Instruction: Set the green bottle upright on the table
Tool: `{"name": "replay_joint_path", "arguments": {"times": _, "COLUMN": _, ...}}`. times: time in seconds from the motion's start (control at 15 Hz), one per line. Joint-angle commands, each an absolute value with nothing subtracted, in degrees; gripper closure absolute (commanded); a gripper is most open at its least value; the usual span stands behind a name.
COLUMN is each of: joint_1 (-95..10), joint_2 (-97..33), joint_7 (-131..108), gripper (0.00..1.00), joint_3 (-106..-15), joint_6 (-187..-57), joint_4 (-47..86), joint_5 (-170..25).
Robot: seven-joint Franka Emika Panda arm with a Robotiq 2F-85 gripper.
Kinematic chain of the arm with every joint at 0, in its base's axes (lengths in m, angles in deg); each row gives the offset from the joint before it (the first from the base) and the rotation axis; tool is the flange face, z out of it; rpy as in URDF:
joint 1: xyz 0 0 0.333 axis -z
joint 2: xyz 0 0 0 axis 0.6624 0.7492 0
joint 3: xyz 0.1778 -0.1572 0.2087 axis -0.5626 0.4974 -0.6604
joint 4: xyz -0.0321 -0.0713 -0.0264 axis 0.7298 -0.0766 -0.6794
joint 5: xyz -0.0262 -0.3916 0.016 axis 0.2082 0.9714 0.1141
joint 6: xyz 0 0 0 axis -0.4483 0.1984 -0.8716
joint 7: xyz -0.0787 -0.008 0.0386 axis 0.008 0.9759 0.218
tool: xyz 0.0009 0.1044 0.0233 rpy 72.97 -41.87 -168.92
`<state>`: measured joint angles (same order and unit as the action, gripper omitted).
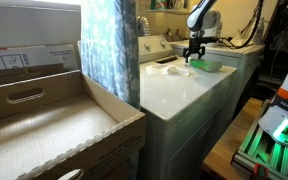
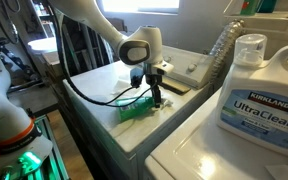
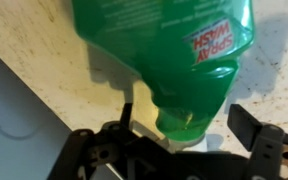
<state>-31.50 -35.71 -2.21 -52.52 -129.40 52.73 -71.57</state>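
Observation:
The bottle's narrow neck lies between my fingers in the wrist view, level with its sides, so it is now time to close on the neck.
The green bottle [image 3: 164, 50] lies on its side on the white table [image 1: 184, 95], with a "Spray Wash" label facing up in the wrist view. It also shows in both exterior views [image 1: 205, 65] [image 2: 137, 109]. My gripper [image 3: 189, 128] is open and straddles the bottle's narrow neck, its pale top between the two fingers, with a clear gap on the right side. In both exterior views the gripper [image 1: 193, 57] [image 2: 156, 98] hangs straight down at the bottle's neck end, close to the table [image 2: 99, 95].
A large white Kirkland UltraClean jug [image 2: 250, 85] stands close to the camera. A silver ribbed duct hose runs behind it. A brown cardboard box [image 1: 44, 130] and a blue curtain [image 1: 109, 45] are beside the table. A white crumpled item [image 1: 164, 68] lies on the table.

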Motion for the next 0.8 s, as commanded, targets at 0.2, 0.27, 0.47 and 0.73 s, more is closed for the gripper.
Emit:
{"name": "replay_joint_path", "arguments": {"times": 0.2, "joint_1": -31.5, "joint_2": -33.5, "joint_7": -2.4, "gripper": 0.60, "joint_3": -52.2, "joint_6": -132.1, "joint_4": 51.5, "joint_5": -72.6}}
{"name": "replay_joint_path", "arguments": {"times": 0.27, "joint_1": -31.5, "joint_2": -33.6, "joint_7": -2.4, "gripper": 0.69, "joint_3": -52.3, "joint_6": -132.2, "joint_4": 51.3, "joint_5": -72.6}}
{"name": "replay_joint_path", "arguments": {"times": 0.47, "joint_1": -31.7, "joint_2": -34.8, "joint_7": -3.1, "gripper": 0.77, "joint_3": -52.6, "joint_6": -132.3, "joint_4": 51.5, "joint_5": -72.9}}
{"name": "replay_joint_path", "arguments": {"times": 0.73, "joint_1": -33.1, "joint_2": -36.8, "joint_7": -1.9, "gripper": 0.77, "joint_3": -52.4, "joint_6": -133.3, "joint_4": 52.2, "joint_5": -70.3}}
